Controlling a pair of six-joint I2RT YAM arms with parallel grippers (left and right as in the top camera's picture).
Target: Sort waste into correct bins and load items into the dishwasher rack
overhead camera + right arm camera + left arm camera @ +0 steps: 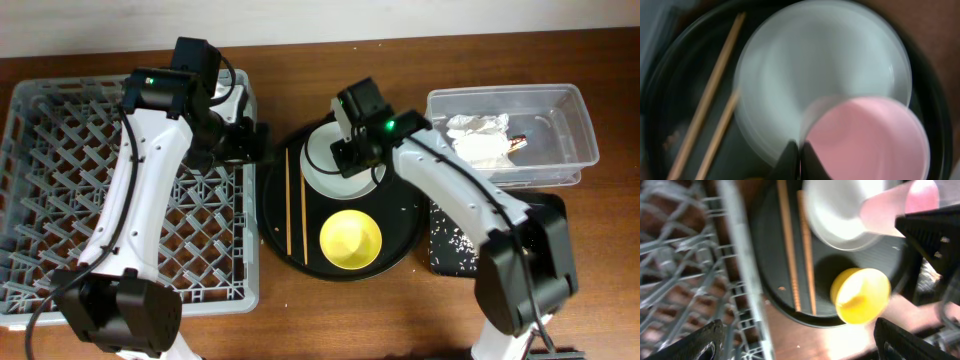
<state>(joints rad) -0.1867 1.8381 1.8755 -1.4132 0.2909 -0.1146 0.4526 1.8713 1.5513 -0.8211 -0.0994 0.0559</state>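
The pink cup (865, 140) needs to go into the dishwasher rack rim-first, so my left gripper should next grab it around its outer body (821, 112), opposite the held rim.
My right gripper (350, 155) (800, 150) is shut on the rim of the pink cup (865, 140) (890, 210), over the pale plate (320, 168) (825, 75) (835, 210). Two chopsticks (288, 200) (705, 100) (790, 255) and the yellow bowl (350, 240) (860, 295) lie on the round black tray (405, 230). My left gripper (255, 140) (797, 330) is open and empty over the right edge of the grey rack (60, 170) (690, 255). The white napkin (478, 140) lies in the clear tub (565, 110). The blue cup is out of view.
The shallow black rectangular tray (450, 245) with white crumbs sits at the right, in front of the clear tub and under my right arm. The round black tray sits close against the rack's right side.
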